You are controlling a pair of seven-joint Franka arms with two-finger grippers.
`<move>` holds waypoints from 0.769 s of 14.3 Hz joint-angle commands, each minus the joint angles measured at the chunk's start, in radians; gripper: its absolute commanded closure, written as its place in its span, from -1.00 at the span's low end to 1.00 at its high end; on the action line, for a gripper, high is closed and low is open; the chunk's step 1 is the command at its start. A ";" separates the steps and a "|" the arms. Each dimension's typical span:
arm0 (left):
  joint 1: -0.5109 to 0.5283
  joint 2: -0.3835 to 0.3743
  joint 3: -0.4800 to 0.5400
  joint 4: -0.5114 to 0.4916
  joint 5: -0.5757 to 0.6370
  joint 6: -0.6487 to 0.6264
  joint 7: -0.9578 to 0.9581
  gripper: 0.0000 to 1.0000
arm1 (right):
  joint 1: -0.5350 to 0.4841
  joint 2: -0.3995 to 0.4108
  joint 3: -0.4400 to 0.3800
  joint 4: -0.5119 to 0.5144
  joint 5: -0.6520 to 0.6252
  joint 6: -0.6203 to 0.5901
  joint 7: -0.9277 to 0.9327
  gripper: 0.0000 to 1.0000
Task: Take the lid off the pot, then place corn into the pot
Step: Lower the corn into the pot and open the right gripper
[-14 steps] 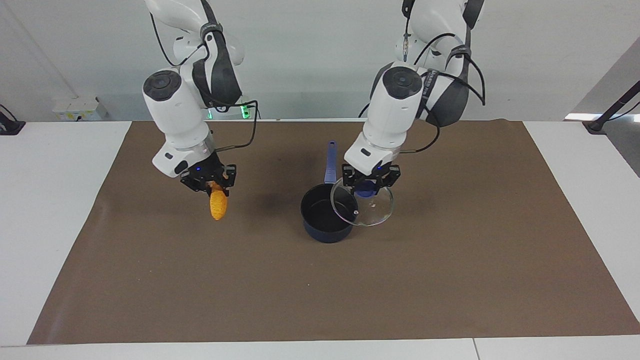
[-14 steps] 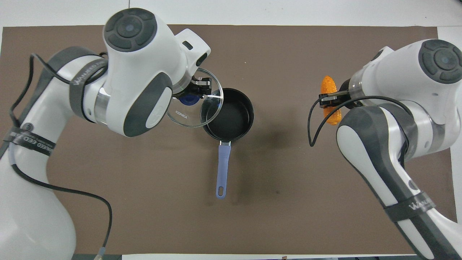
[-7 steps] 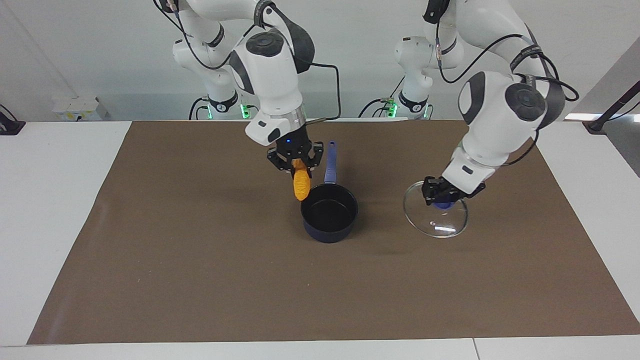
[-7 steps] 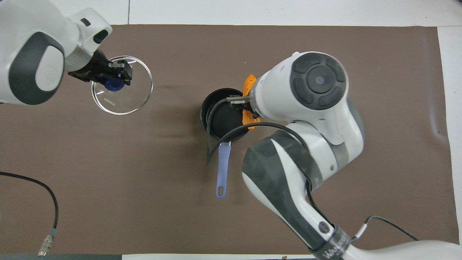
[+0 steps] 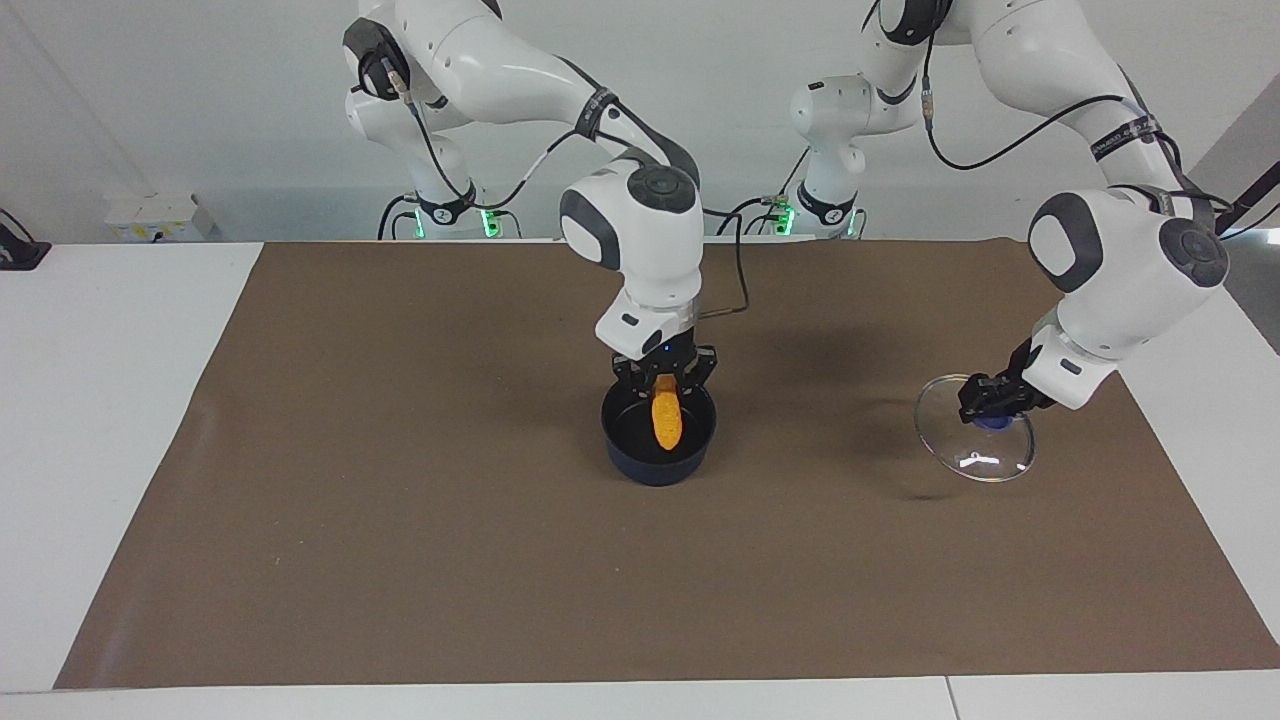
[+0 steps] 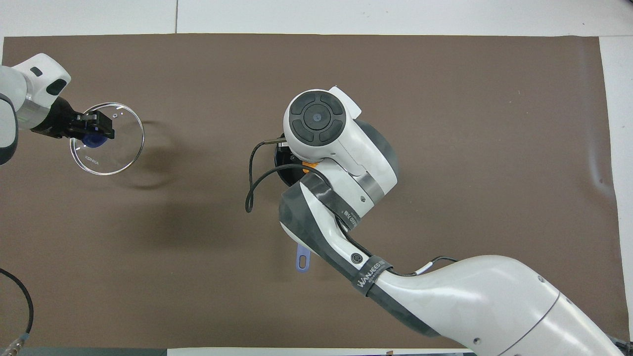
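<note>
I should keep holding the glass lid (image 5: 985,458) with my left gripper for now and lower it about 7 cm first, then let go. It is still above the brown mat, and its shadow is well apart from it.
The dark navy pot (image 5: 640,464) stands open in the middle of the mat. My right gripper (image 5: 665,390) is over it, shut on the orange-yellow corn (image 5: 666,426), which hangs upright with its lower end inside the pot. In the overhead view my right arm hides much of the pot (image 6: 280,159); only its handle tip (image 6: 302,260), the left part of its bowl and a sliver of corn (image 6: 310,163) show. My left gripper (image 5: 992,411) is shut on the blue knob of the glass lid (image 5: 985,458). It holds the lid tilted just above the mat toward the left arm's end, as the overhead view (image 6: 113,151) also shows.
A brown mat (image 5: 400,500) covers the table, with white table edge (image 5: 100,400) at both ends. The right arm's black cable (image 6: 251,190) loops beside the pot.
My right gripper has carried the corn from the right arm's end to over the pot. My left gripper has carried the lid away toward the left arm's end.
</note>
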 commanded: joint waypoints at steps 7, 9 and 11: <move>0.024 -0.044 -0.006 -0.217 -0.010 0.199 0.022 1.00 | -0.025 -0.037 0.010 -0.200 -0.016 0.203 0.031 0.20; 0.024 -0.047 -0.006 -0.257 -0.009 0.249 0.023 1.00 | -0.022 -0.038 0.010 -0.177 -0.014 0.179 0.032 -0.25; 0.024 -0.049 -0.006 -0.262 -0.009 0.254 0.022 1.00 | -0.022 -0.057 0.010 -0.141 -0.014 0.134 0.031 -0.91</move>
